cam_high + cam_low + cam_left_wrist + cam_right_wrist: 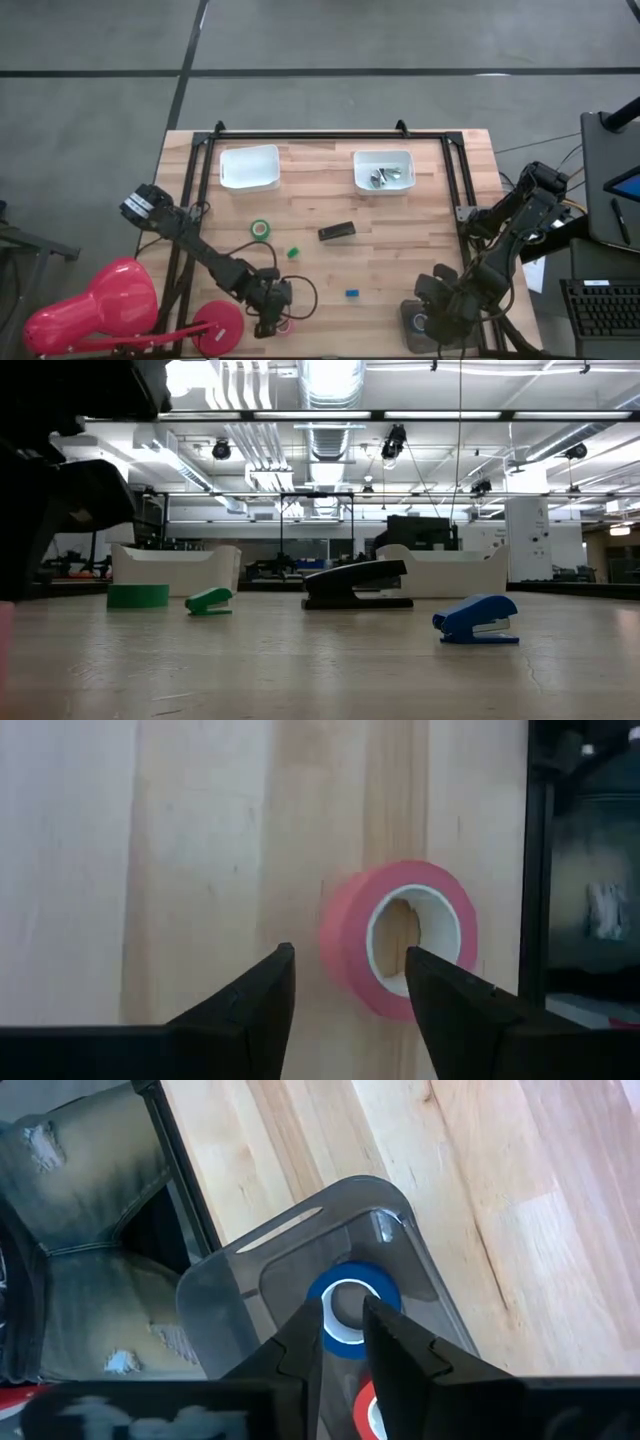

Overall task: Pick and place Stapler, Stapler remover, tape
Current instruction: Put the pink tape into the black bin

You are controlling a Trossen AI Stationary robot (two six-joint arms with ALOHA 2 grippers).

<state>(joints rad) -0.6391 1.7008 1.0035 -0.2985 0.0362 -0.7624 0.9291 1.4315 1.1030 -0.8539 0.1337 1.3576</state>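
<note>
The pink tape roll needs to go into the grey tray, so my left gripper should grab it by its ring side [349, 935] next.
The pink tape roll [400, 935] lies flat on the wood near the table's front left [287, 323]. My left gripper [350, 975] hangs open just above it, one finger over the bare wood and the other in front of the roll's hole. The black stapler [336, 231] rests mid-table, with the green tape roll [261, 229], the small green stapler and the small blue stapler around it. My right gripper [343, 1320] hovers over a grey tray [230, 1295], its fingers a narrow gap apart with nothing between. A blue tape roll [352, 1305] and a red one [370, 1415] lie in the tray. My left gripper comes at the pink roll slanting down from above. One fingertip [430, 980] stands in front of the roll's near rim [385, 995]. Whether it touches the roll I cannot tell. The roll lies flat on the table.
Two white bins [249, 167] [384, 170] stand at the far side, the right one holding metal pieces. A black frame rail [535, 870] runs by the pink roll. A red round-based stand [215, 325] sits at the front left corner. Bare wood stretches between stapler and tray.
</note>
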